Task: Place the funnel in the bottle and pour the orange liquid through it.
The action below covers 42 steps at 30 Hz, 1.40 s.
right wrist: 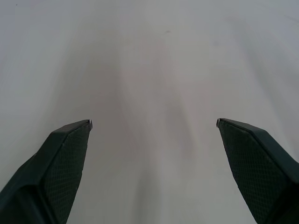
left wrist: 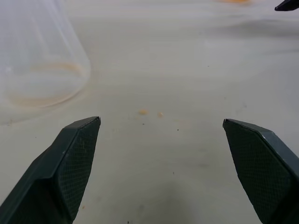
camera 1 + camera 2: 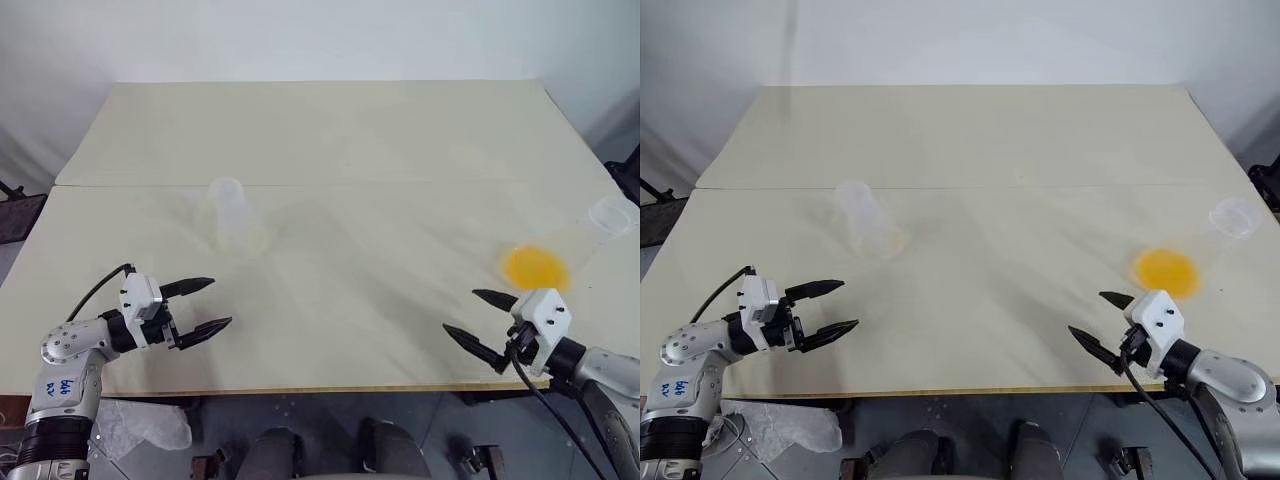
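Note:
My left gripper grabs the bottle by its neck next, to get the bottle ready for the funnel and orange liquid.
The bottle, a clear empty flask, stands upright left of the table's middle; its base shows a faint orange ring. The orange liquid is a bright pool in the bottom of a second clear flask near the right edge. A clear round rim tops that flask; I cannot tell whether it is the flask's own mouth or a funnel sitting in the neck. My left gripper hovers open and empty in front of the bottle. My right gripper hovers open and empty, just in front and left of the orange pool.
The pale table has a seam running across it behind the bottle. Two small orange drops lie on the surface between my left fingers and the bottle. Dark gear stands off the table's left and right sides.

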Motion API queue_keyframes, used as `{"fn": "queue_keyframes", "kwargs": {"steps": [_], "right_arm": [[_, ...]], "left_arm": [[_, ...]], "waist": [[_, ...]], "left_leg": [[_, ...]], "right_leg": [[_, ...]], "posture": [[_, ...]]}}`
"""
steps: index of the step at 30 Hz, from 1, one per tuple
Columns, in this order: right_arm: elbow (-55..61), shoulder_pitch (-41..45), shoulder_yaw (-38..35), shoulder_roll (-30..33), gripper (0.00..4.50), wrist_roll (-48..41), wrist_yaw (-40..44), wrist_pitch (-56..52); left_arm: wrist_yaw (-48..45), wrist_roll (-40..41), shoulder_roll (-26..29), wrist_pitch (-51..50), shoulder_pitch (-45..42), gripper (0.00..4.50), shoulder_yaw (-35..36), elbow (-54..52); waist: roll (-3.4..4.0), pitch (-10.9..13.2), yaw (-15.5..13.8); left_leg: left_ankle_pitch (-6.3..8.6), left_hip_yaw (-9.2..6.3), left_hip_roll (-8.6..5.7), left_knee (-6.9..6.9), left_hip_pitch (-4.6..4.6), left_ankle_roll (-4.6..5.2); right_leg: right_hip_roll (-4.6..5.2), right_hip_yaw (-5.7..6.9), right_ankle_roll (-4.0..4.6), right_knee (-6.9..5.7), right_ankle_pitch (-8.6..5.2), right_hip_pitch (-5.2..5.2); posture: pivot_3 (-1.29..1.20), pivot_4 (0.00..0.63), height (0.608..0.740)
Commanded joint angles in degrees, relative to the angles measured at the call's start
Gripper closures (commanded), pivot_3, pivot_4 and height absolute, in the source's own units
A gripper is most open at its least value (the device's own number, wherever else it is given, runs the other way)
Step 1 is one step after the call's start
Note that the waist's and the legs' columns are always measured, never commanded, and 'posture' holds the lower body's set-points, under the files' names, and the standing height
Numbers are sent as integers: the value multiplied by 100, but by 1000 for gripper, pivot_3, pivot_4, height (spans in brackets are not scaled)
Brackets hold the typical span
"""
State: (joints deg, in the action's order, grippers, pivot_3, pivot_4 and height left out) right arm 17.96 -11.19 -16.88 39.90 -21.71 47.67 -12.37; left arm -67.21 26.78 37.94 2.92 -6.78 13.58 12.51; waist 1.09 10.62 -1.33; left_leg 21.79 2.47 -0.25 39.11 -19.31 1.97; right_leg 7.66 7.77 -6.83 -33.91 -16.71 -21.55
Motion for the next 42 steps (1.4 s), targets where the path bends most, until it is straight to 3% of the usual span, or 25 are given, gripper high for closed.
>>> {"fn": "queue_keyframes", "kwargs": {"steps": [1,11,20,24,31,42], "right_arm": [[192,45,-94,-52,0,-113,-53,54],[72,321,185,-71,0,-129,7,-11],[-173,691,480,-79,0,-193,261,-30],[-320,896,616,-124,0,-187,320,38],[-156,973,640,-305,0,-260,257,114],[341,686,582,-495,0,-212,-147,73]], "left_arm": [[-14,218,31,-126,-94,26,178,-128],[940,366,73,-1413,396,26,292,-1197],[1415,705,-15,-1519,1412,26,1456,-2010],[1502,830,-3,-1654,1474,26,1546,-2305],[1754,508,-93,-1511,364,26,1012,-1900],[1680,-448,-307,-585,-2003,26,-7,500]], "waist": [[0,0,-3],[-2,1,13],[-3,4,32],[-6,8,-14],[-6,8,-13],[-10,10,-7]], "left_leg": [[0,0,0,0,0,0],[0,0,0,0,0,0],[5,1,13,0,2,-10],[5,1,12,1,1,-10],[4,-5,6,5,0,-10],[2,21,0,4,1,-7]], "right_leg": [[0,0,0,-1,0,0],[-1,-3,0,0,0,0],[6,-9,1,3,0,-1],[10,-10,2,4,-1,-1],[1,-9,3,0,-1,1],[-20,11,-6,-9,3,-6]], "posture": [[0,150,740],[0,150,740],[0,150,740],[0,150,740],[0,150,740],[0,150,740]]}}
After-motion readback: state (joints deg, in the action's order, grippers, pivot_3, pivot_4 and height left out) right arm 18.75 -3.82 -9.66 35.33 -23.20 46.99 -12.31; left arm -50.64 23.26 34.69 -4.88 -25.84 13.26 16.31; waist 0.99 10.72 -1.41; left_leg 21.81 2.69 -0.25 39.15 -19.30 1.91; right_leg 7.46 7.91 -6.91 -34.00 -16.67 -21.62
